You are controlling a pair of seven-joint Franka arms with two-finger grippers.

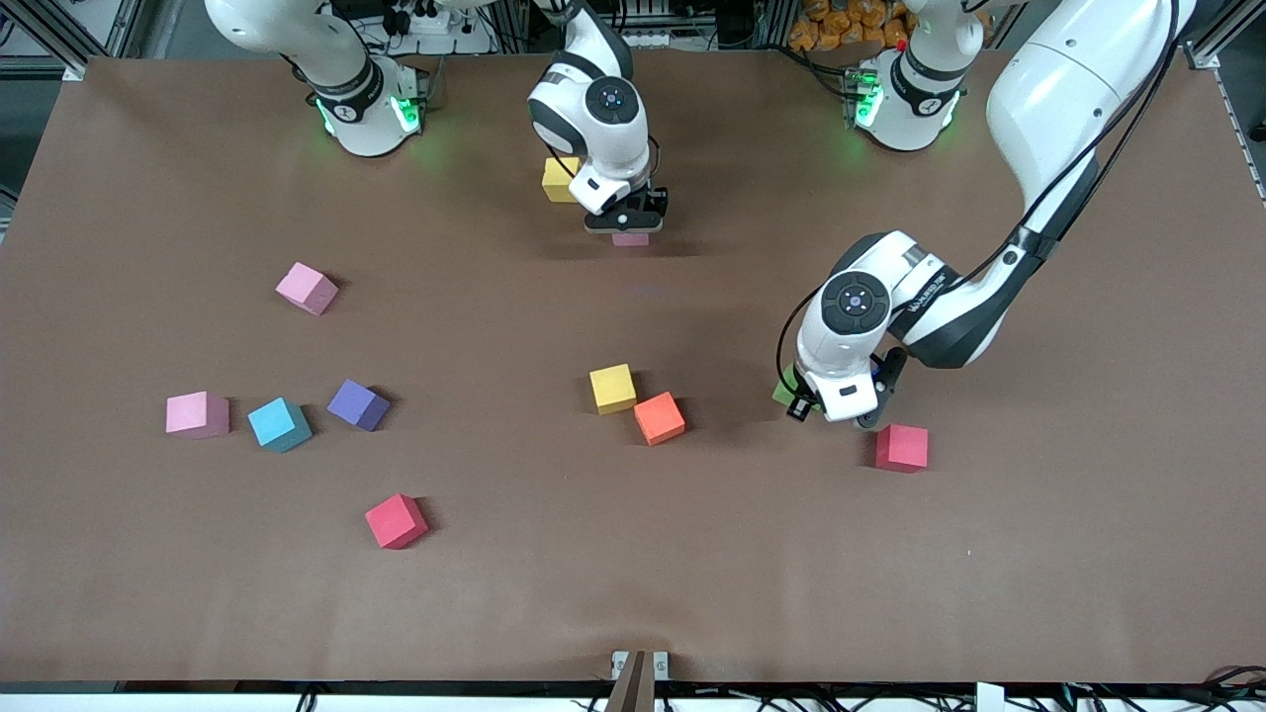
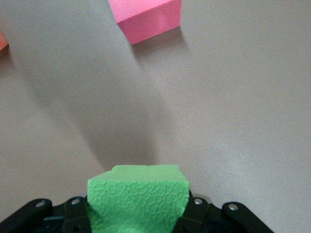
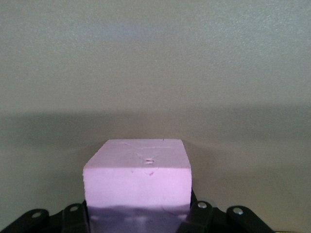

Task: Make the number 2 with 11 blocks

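Observation:
The pink block's lower edge rests on the tabletop in the front view and the block would stand, so it is time for my right gripper to open now.
My left gripper [image 1: 803, 401] is shut on a green block [image 1: 786, 388], held just above the table beside a red block [image 1: 902, 447]. In the left wrist view the green block [image 2: 137, 199] fills the jaws and the red block [image 2: 148, 19] lies ahead. My right gripper [image 1: 627, 225] is shut on a pink block [image 1: 630, 238], low over the table beside a yellow block [image 1: 559, 180]. The right wrist view shows that pink block [image 3: 137, 177] between the jaws. No number 2 shows; the other blocks lie scattered.
A yellow block [image 1: 613, 388] and an orange block [image 1: 659, 417] touch at mid table. Toward the right arm's end lie two pink blocks [image 1: 307, 288] [image 1: 197, 414], a light blue block [image 1: 279, 424], a purple block [image 1: 358, 404] and a red block [image 1: 397, 520].

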